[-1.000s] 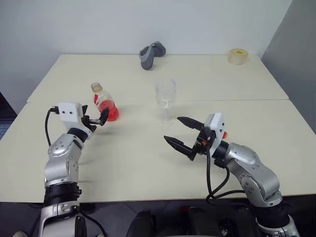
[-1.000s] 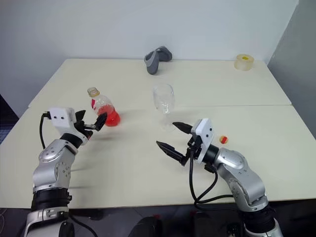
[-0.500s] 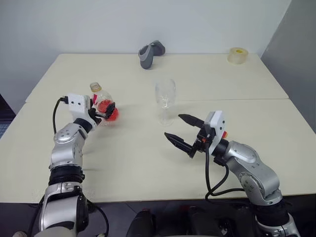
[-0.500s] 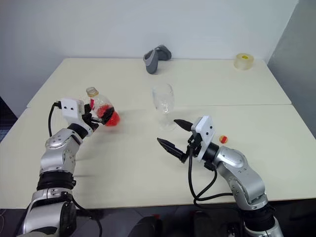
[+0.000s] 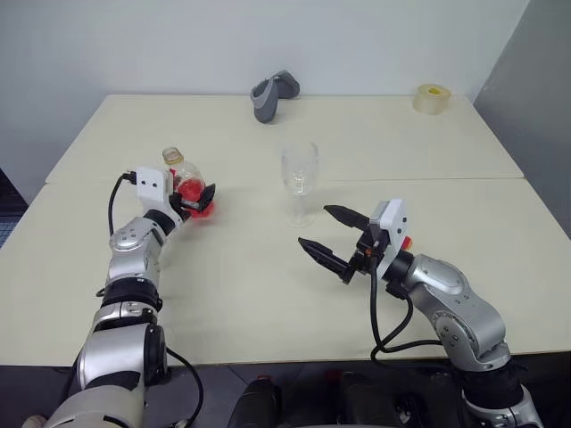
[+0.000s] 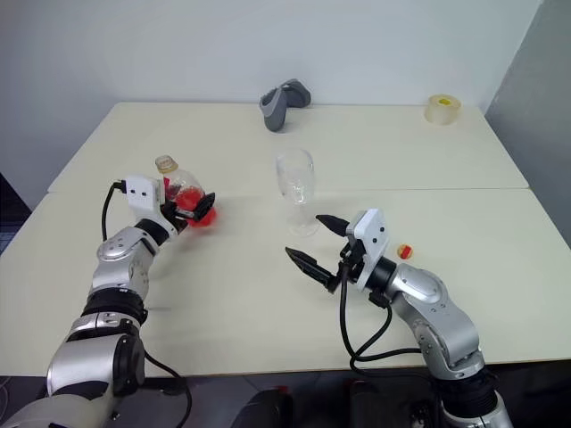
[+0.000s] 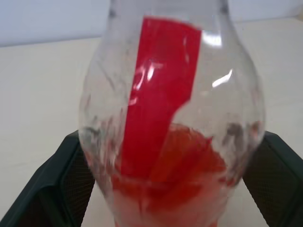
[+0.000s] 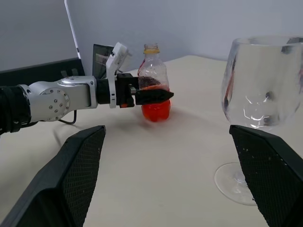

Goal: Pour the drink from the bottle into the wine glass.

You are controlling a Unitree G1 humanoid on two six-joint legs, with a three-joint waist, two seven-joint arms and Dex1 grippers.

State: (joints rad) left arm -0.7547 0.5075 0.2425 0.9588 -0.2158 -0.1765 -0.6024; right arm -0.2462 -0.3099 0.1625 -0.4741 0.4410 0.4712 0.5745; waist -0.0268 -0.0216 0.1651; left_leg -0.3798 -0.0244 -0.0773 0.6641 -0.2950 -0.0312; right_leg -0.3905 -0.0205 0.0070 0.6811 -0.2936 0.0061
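My left gripper closes now, since its fingers stand on both sides of the bottle's body [image 5: 190, 186] [image 7: 173, 127].
The bottle [image 5: 182, 182] stands upright on the left side of the table [image 5: 250, 285], with the red drink [image 7: 184, 165] filling its lower part and no cap on its neck. My left gripper [image 5: 193, 193] is level and open, one finger on each side of the bottle's body, close against it. The empty wine glass [image 5: 300, 181] stands upright at the table's middle. My right gripper [image 5: 312, 225] hovers open just in front of the glass, to its right, holding nothing.
A small red-and-yellow cap [image 6: 403, 252] lies on the table beside my right wrist. A grey object [image 5: 271, 96] sits at the back middle and a tape roll [image 5: 431, 98] at the back right corner. A seam crosses the table behind the glass.
My left gripper has moved forward to the bottle, so its fingers now straddle the body. The right gripper, glass and bottle have stayed put.
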